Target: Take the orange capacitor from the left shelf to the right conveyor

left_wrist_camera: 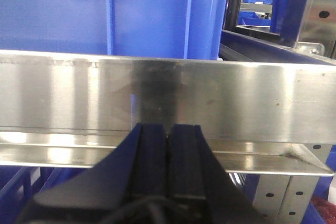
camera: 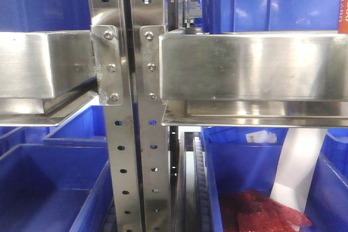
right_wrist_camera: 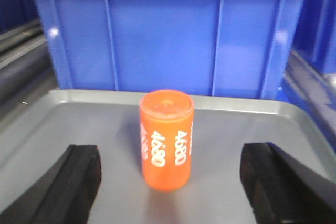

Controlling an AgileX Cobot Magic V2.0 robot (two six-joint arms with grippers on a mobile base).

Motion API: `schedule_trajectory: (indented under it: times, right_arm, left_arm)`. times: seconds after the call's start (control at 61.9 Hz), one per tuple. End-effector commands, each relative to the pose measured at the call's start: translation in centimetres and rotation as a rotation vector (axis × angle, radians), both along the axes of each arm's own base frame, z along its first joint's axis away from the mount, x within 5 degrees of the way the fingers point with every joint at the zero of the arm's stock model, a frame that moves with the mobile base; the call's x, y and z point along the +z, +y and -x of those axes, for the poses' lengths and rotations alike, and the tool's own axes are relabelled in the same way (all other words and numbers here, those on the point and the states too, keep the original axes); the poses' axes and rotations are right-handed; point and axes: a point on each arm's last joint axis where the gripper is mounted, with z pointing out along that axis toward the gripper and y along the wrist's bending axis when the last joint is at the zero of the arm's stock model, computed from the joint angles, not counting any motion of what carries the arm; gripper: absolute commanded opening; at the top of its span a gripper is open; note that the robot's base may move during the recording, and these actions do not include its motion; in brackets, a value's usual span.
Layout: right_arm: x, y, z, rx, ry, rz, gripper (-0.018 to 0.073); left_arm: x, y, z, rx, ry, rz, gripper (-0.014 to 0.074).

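The orange battery cell needs to go to the right conveyor. I should next grab the orange battery cell (right_wrist_camera: 166,139) with my right gripper by its cylindrical body printed 4680.
In the right wrist view the orange battery cell, a cylinder printed "4680" in white, stands upright on a grey metal tray (right_wrist_camera: 79,124). My right gripper (right_wrist_camera: 170,161) is open, its two black fingers wide apart on either side of the battery cell and not touching it. In the left wrist view my left gripper (left_wrist_camera: 168,129) is shut with nothing between its black fingers, facing a steel shelf rail (left_wrist_camera: 236,98). A sliver of orange (camera: 343,12) shows at the front view's right edge. No gripper shows in the front view.
A blue bin (right_wrist_camera: 168,35) stands right behind the tray. Steel shelf rails (camera: 250,66) and perforated uprights (camera: 136,150) fill the front view. Blue bins (camera: 49,188) sit below; one holds red bags (camera: 266,213). A blue bin (left_wrist_camera: 131,14) stands behind the left rail.
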Motion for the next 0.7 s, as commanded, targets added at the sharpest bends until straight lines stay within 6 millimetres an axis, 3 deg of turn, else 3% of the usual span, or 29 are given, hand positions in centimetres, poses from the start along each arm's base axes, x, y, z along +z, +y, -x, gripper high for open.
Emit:
schedule_trajectory:
  times: [0.0,0.275,0.679]
  right_arm:
    - [1.5,-0.1,-1.7,-0.008,-0.141,0.026,0.0633]
    - [-0.4,-0.2,-4.9,-0.021,-0.180,0.022,0.0633]
    - [-3.3,-0.3,-7.9,-0.034,-0.198,-0.006,0.0633]
  left_arm:
    - [1.1,0.1,0.2,0.005,-0.106,0.016,-0.0127]
    - [1.1,0.1,0.2,0.005,-0.106,0.016,-0.0127]
    - [1.1,0.1,0.2,0.005,-0.106,0.016,-0.0127]
